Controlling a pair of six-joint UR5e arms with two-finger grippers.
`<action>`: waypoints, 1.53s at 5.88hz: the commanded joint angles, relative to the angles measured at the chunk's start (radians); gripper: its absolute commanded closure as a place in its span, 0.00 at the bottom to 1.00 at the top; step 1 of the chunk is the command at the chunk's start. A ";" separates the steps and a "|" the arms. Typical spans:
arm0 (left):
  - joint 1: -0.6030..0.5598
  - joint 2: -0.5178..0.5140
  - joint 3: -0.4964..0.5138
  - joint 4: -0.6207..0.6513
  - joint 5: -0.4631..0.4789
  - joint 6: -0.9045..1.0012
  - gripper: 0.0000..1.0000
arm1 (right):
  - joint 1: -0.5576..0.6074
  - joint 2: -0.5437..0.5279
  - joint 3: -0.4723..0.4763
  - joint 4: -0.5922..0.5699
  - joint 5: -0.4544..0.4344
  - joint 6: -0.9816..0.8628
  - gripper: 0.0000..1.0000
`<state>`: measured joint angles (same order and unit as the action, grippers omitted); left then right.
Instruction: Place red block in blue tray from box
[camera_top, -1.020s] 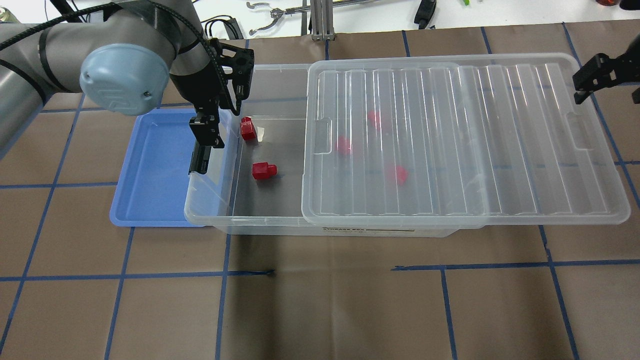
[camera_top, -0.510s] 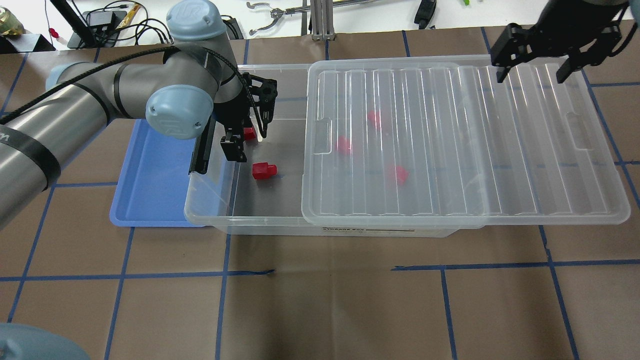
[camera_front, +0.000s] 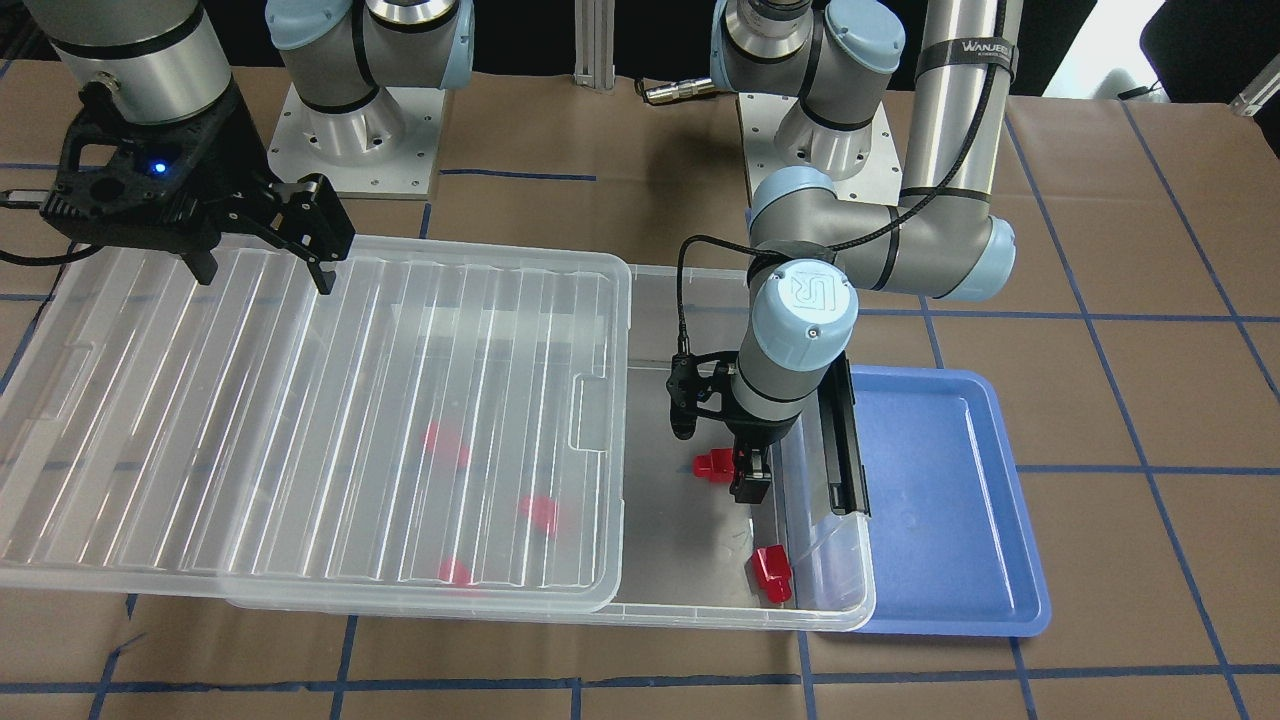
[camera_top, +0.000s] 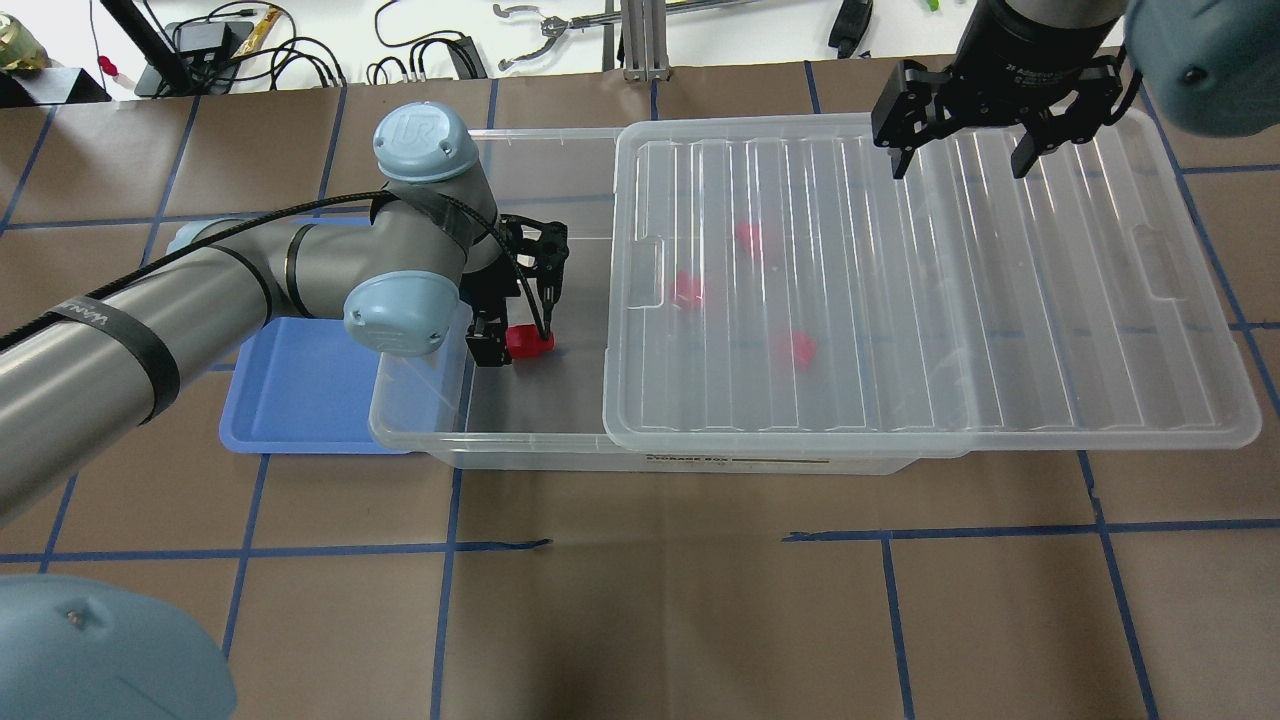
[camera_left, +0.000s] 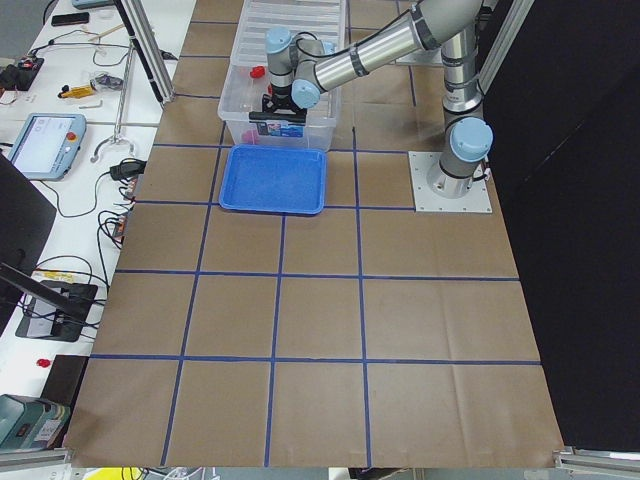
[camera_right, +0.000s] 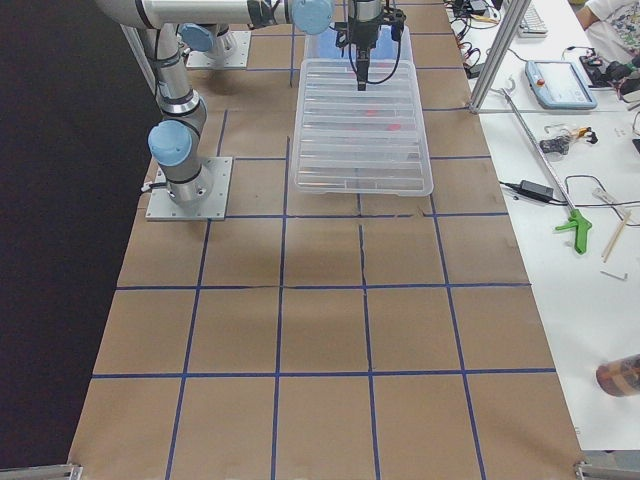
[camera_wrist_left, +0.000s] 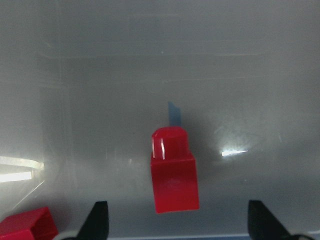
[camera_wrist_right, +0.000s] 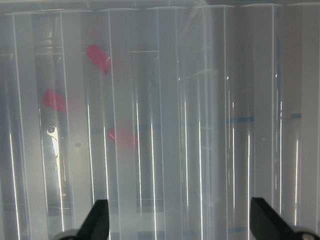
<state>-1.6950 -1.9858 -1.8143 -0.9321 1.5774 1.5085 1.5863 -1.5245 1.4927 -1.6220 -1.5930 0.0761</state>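
Note:
The red block needs to go in the blue tray (camera_front: 948, 516), so my left gripper will next pick the block up by its square body (camera_front: 721, 466).
Two red blocks lie in the uncovered end of the clear box (camera_top: 420, 432). My left gripper (camera_top: 516, 345) is open and low inside the box, at one red block (camera_top: 530, 342). In the left wrist view this block (camera_wrist_left: 174, 176) lies just ahead of and between the open fingertips (camera_wrist_left: 97, 220), untouched. The other red block (camera_front: 771, 573) lies by the box's end wall. The blue tray (camera_top: 300, 392) sits against the box's left end, partly under my left arm. My right gripper (camera_top: 958, 165) is open and empty above the lid (camera_top: 1000, 300).
The ribbed lid (camera_front: 250, 420) is slid aside and covers most of the box. Three more red blocks show blurred under it (camera_top: 748, 238) (camera_top: 686, 290) (camera_top: 795, 350). A black latch bar (camera_front: 845, 450) lies along the box end beside the tray (camera_front: 950, 500).
My left gripper moved from the tray-side rim into the box, past the far block, and now sits at the nearer block. My right gripper moved leftward to above the lid.

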 joint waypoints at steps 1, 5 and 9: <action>-0.008 -0.024 -0.037 0.067 0.000 -0.001 0.07 | 0.018 0.006 0.000 0.002 0.008 0.011 0.00; -0.008 -0.010 -0.020 0.084 0.004 0.004 0.81 | 0.012 0.009 -0.003 0.040 0.013 0.010 0.00; -0.006 0.152 0.276 -0.399 0.001 0.001 0.82 | 0.012 0.007 0.001 0.040 0.013 0.010 0.00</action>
<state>-1.6988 -1.8636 -1.6565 -1.1519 1.5778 1.5141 1.5984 -1.5171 1.4934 -1.5815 -1.5800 0.0859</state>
